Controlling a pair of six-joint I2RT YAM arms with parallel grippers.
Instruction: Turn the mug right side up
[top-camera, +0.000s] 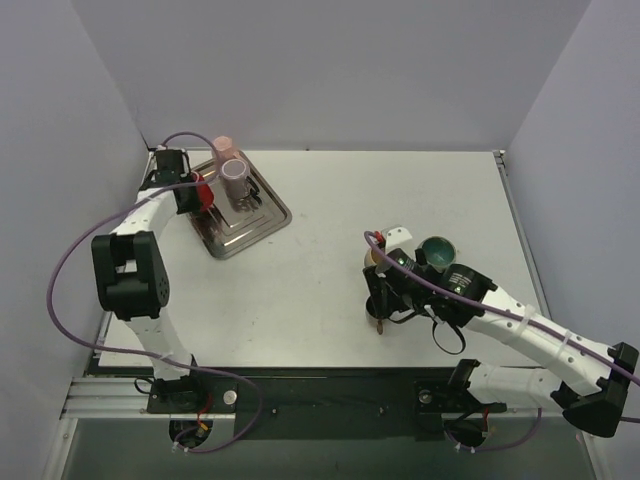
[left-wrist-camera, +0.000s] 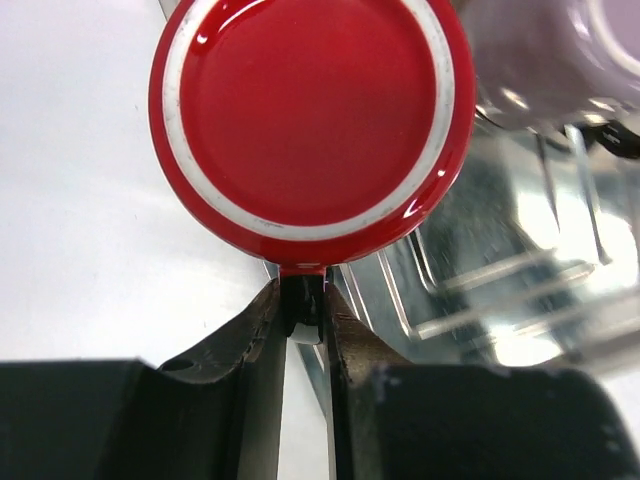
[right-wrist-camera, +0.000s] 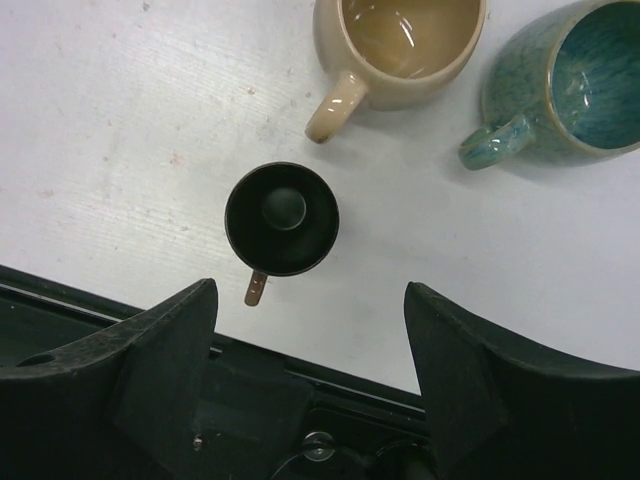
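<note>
The right gripper grabs the red mug's rim (top-camera: 209, 200) next, opposite the mug's white-ringed side, which leaves that side free to set the mug upright.
A red mug (left-wrist-camera: 305, 115) fills the left wrist view, showing a round glossy face with a white ring. My left gripper (left-wrist-camera: 303, 300) is shut on the red mug's handle. In the top view the left gripper (top-camera: 192, 195) holds the red mug (top-camera: 205, 190) at the left edge of a metal tray (top-camera: 262, 222). My right gripper (right-wrist-camera: 310, 290) is open and empty above a small black mug (right-wrist-camera: 281, 218) that stands on the table. In the top view the right gripper (top-camera: 381, 298) is near the table's front.
Two pink cups (top-camera: 232, 172) stand on the tray beside the red mug. A tan mug (right-wrist-camera: 400, 45) and a teal mug (right-wrist-camera: 565, 80) stand upright just beyond the black mug. The table's front edge and a dark rail (right-wrist-camera: 300, 400) lie below the right gripper.
</note>
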